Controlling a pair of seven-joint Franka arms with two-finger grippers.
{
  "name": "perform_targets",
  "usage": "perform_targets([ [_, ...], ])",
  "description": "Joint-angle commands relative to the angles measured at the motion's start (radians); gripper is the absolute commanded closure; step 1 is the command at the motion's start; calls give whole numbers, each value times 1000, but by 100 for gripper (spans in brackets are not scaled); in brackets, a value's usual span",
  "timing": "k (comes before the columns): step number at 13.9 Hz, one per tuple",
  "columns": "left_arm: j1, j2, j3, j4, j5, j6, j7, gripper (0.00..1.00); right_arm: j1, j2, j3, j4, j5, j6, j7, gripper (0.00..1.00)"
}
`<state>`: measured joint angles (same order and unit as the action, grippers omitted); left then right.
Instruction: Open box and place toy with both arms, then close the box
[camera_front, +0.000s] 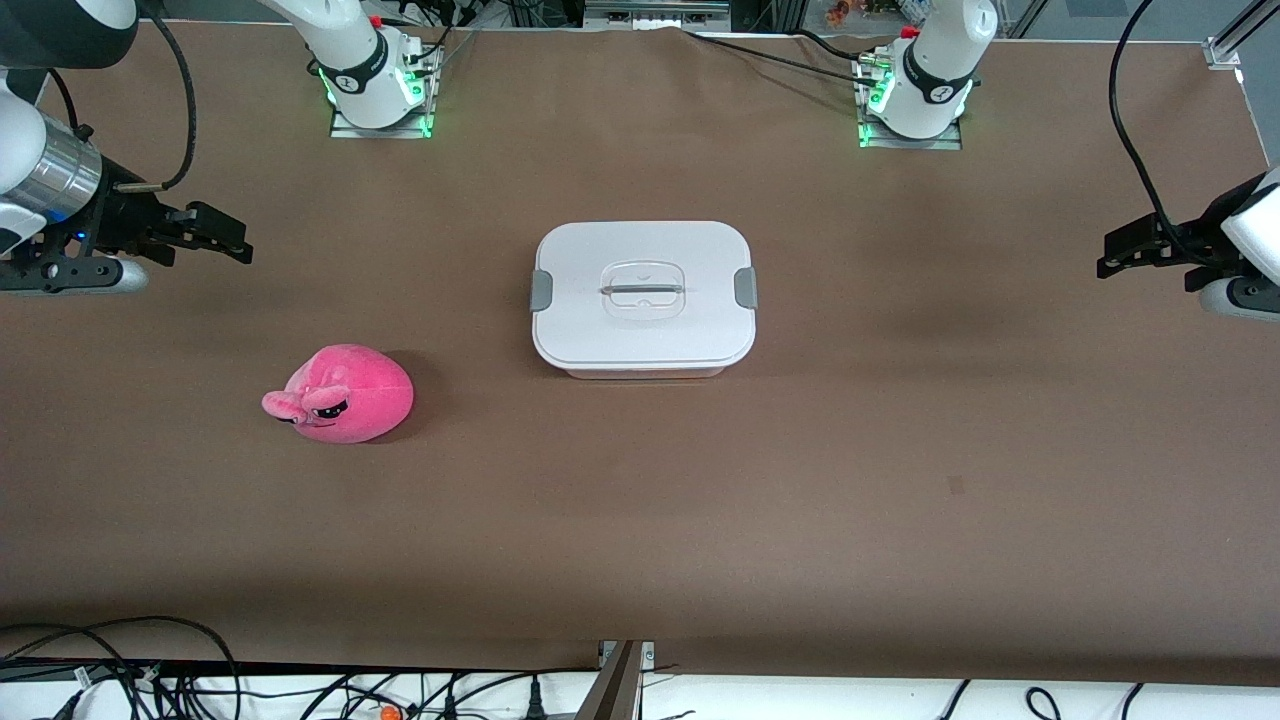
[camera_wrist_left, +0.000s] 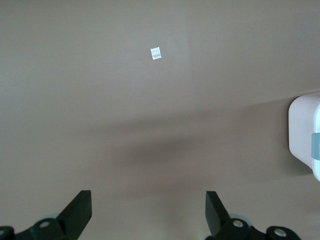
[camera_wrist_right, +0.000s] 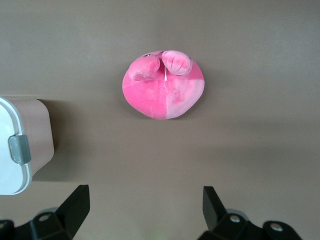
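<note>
The pink plush toy should go into the box (camera_front: 644, 300), so next my right gripper should pick it up by its body fabric (camera_front: 311, 374) beside the white loop.
The box (camera_front: 643, 298) sits at the table's middle, its white lid on, grey clips at both ends and a clear recessed handle in the centre. The pink plush toy (camera_front: 342, 395) lies on the table nearer to the front camera than the box, toward the right arm's end. My right gripper (camera_front: 228, 236) is open and empty, up over the table at the right arm's end; its wrist view shows the toy (camera_wrist_right: 163, 90) and a box corner (camera_wrist_right: 20, 145). My left gripper (camera_front: 1118, 252) is open and empty over the left arm's end; its wrist view shows a box edge (camera_wrist_left: 305, 135).
The brown table cover (camera_front: 800, 480) is bare round the box and toy. A small white tag (camera_wrist_left: 155, 53) lies on the cover in the left wrist view. Cables (camera_front: 200, 680) run along the table's front edge. The arm bases (camera_front: 375, 85) stand at the back.
</note>
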<state>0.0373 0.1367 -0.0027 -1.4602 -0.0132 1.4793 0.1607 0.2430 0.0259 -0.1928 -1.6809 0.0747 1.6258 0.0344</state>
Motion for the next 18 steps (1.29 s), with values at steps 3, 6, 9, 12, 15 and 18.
perform_targets([
  [3, -94, 20, -3, 34, 12, -24, -6, 0, -168, -14, 165, -20, -38, 8, -8, 0],
  [6, -230, 58, -5, 38, 3, -19, 0, 0, -168, -8, 167, -91, -38, 104, -1, 0],
  [9, -327, 109, -3, 34, -115, -20, 3, 0, -168, 44, 167, -209, -38, 291, -8, 0],
  [12, -402, 171, -20, 35, -174, -10, 83, 0, -169, 88, 165, -324, -36, 491, -5, 0],
  [15, -548, 228, -39, 35, -168, 109, 128, 0, -169, 172, 167, -352, -30, 615, -1, 0],
  [18, -677, 296, -39, 34, -111, 261, 169, 0, -169, 274, 170, -353, -30, 767, -8, 0],
])
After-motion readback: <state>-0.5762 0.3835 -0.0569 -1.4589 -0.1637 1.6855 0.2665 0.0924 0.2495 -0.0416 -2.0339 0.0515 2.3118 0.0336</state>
